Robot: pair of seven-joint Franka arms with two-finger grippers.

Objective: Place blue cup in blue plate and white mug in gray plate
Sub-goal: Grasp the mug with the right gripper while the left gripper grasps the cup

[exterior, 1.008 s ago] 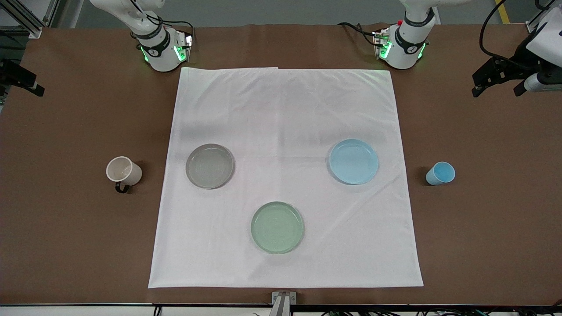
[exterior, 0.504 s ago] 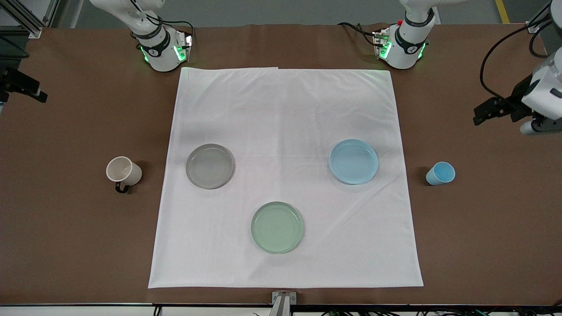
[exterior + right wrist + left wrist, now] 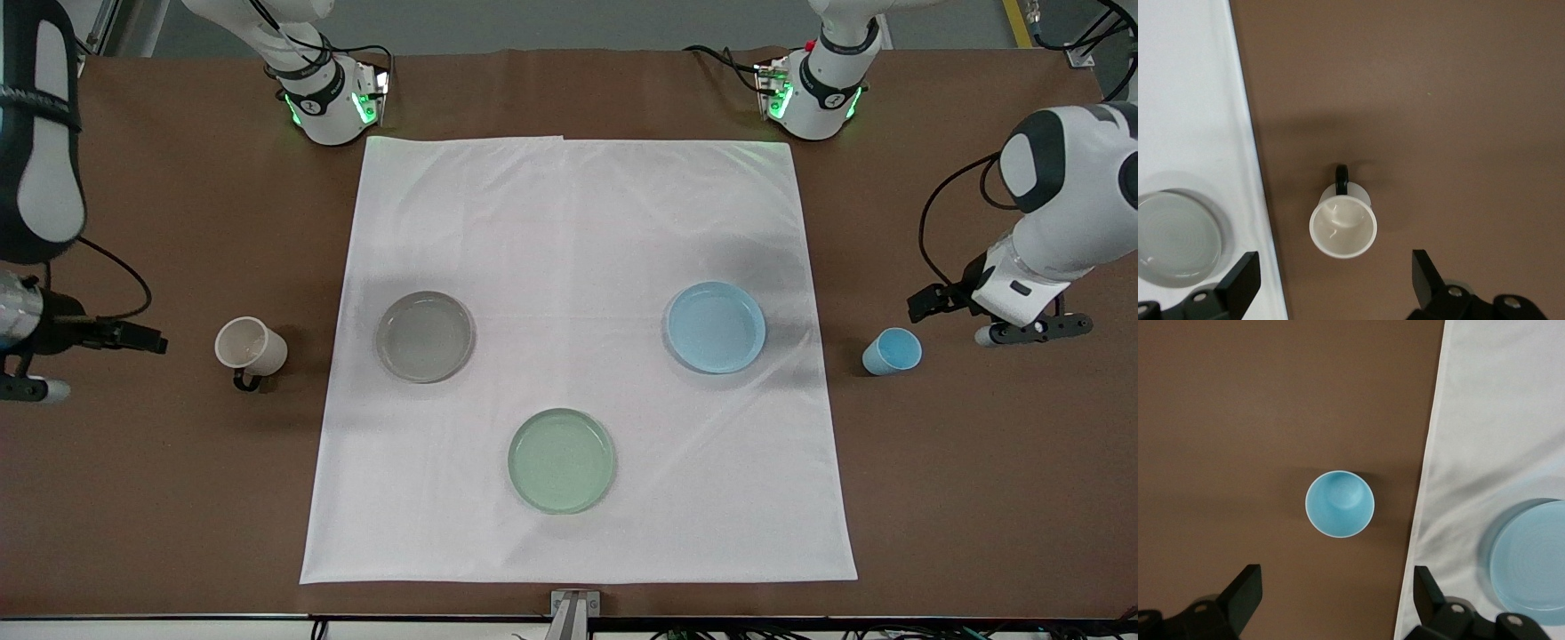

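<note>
The white mug's black handle (image 3: 245,380) sticks out from its side and is slim enough to fit between my fingers, so my right gripper should grab the mug by its handle (image 3: 244,359) next.
The blue cup (image 3: 892,350) stands upright on the bare brown table at the left arm's end, off the cloth, also in the left wrist view (image 3: 1339,503). The blue plate (image 3: 717,326) lies empty on the white cloth. The white mug (image 3: 250,346) stands upright at the right arm's end, also in the right wrist view (image 3: 1343,229). The gray plate (image 3: 425,336) lies empty on the cloth. My left gripper (image 3: 1033,330) (image 3: 1336,593) hangs open and empty over the table beside the cup. My right gripper (image 3: 27,388) (image 3: 1335,270) hangs open and empty over the table beside the mug.
A pale green plate (image 3: 561,460) lies on the white cloth (image 3: 578,222), nearer to the front camera than the other two plates. The arm bases stand at the table's edge farthest from the front camera. The cloth's edge runs between each cup and its plate.
Both arms have swung in from the table's ends and come down. The left gripper now hangs by the blue cup, the right gripper by the white mug. Cups and plates have not moved.
</note>
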